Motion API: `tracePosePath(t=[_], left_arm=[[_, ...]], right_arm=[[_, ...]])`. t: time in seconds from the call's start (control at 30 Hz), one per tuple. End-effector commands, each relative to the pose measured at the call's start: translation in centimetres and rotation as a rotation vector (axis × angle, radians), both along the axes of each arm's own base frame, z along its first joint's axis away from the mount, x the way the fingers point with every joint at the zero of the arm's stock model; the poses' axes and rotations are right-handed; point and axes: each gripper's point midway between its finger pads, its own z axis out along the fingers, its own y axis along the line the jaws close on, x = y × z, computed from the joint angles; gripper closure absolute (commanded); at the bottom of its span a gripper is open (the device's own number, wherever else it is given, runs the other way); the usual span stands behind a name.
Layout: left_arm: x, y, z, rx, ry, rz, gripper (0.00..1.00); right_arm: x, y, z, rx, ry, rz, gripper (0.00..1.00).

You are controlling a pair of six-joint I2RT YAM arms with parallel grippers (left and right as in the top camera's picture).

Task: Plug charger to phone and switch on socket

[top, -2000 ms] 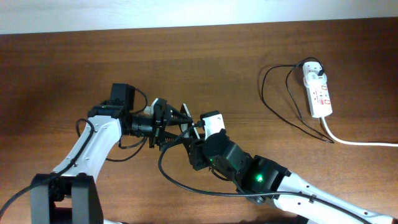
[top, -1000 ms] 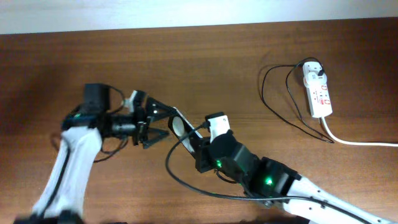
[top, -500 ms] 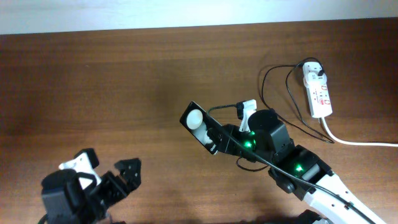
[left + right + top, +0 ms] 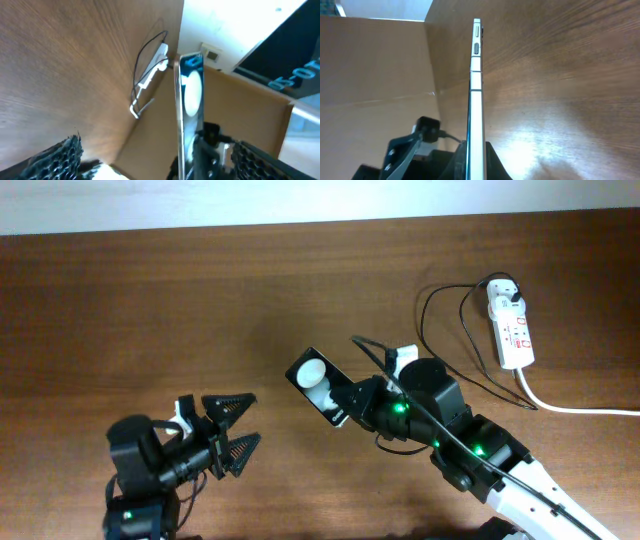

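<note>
The phone needs to be reached by my left gripper and grabbed by its free long edge (image 4: 312, 400) (image 4: 180, 116), so the phone's short end stays free to plug in the charger.
My right gripper (image 4: 345, 405) is shut on the phone (image 4: 318, 383), a black slab with a white round spot, held tilted above the table's middle. In the right wrist view the phone (image 4: 476, 85) stands edge-on between my fingers (image 4: 476, 162). My left gripper (image 4: 238, 427) is open and empty at the lower left, pointing toward the phone (image 4: 188, 95); its jaws (image 4: 160, 160) frame it from a distance. The socket (image 4: 512, 330) lies at the far right. The charger's white adapter (image 4: 503, 292) sits in its top end, and its black cable (image 4: 432, 330) loops on the table to the left.
The socket's thick white cord (image 4: 575, 409) runs off the right edge. A white wall borders the table's far edge. The socket also shows far off in the left wrist view (image 4: 150, 70).
My left arm has let go of the phone area and pulled back to the lower left, jaws open. My right gripper has carried the phone slightly right and up.
</note>
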Motion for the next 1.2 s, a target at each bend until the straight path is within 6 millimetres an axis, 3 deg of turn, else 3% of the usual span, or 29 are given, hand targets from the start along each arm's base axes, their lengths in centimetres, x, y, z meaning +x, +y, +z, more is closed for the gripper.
tracePosePath(t=[0.0,0.1,0.27,0.53,0.63,0.73,0.77,0.93,1.17], left_arm=[[0.9,-0.2,-0.4,-0.102,0.11,0.013,0.01],[1.9,-0.3,-0.5,-0.128,0.123,0.017,0.01],[3.5,-0.8,0.8,-0.171,0.104,0.041,0.01],[4.2,-1.4,0.8,-0.131,0.074,0.074,0.0],[4.4,-1.2,0.8,-0.15,0.101,0.104,0.16],[4.5,-1.2,0.9,-0.15,0.093,0.103,0.16],[4.7,-1.2,1.4,-0.151,0.063,0.101,0.24],[5.2,-1.3,3.0,-0.153,-0.029,0.09,0.35],[4.3,-3.6,2.9,-0.158,-0.007,0.03,0.44]], right_arm=[[-0.7,1.0,1.1,0.063,0.02,0.005,0.96],[-0.9,3.0,1.0,0.081,0.008,0.049,0.96],[-1.4,4.8,-1.5,0.086,0.147,0.044,0.96],[-2.5,7.1,-0.1,0.177,0.173,0.077,0.96],[-2.8,7.2,-0.1,0.199,0.22,0.063,0.96],[-2.8,7.3,-0.1,0.228,0.282,0.029,0.96],[-2.9,7.3,-0.1,0.229,0.282,0.03,0.96],[-2.9,7.4,0.1,0.264,0.337,0.007,0.96],[-2.7,7.7,0.9,0.291,0.31,0.015,0.96]])
